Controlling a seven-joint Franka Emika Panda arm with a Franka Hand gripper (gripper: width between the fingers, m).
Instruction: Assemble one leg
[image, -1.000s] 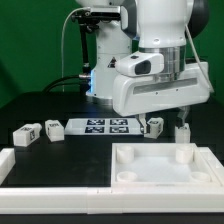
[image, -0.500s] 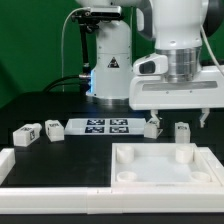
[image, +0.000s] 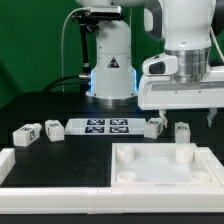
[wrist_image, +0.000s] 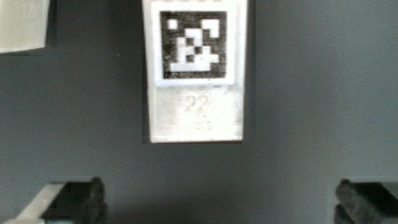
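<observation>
I should next pick up the leg with my gripper by its tagged end (image: 183, 128) (wrist_image: 194, 45) to assemble one leg onto the white square tabletop.
Several small white legs with tags lie on the dark table: two at the exterior view's left (image: 22, 136) (image: 52, 129), two at its right (image: 155, 125) (image: 183, 131). The white square tabletop (image: 128, 178) lies in front of them. My gripper (image: 186, 108) hangs above the two right legs, not touching them. In the wrist view a leg (wrist_image: 196, 75) lies below the gripper (wrist_image: 217, 205), whose dark fingers (wrist_image: 71, 203) stand wide apart and empty. A corner of another white part (wrist_image: 22, 25) shows beside it.
The marker board (image: 105, 126) lies between the two pairs of legs. A raised white border (image: 30, 172) runs along the front left of the table. The robot's base (image: 110, 60) stands behind.
The gripper has turned and moved toward the exterior view's right, away from the leg next to the marker board. The legs have not moved.
</observation>
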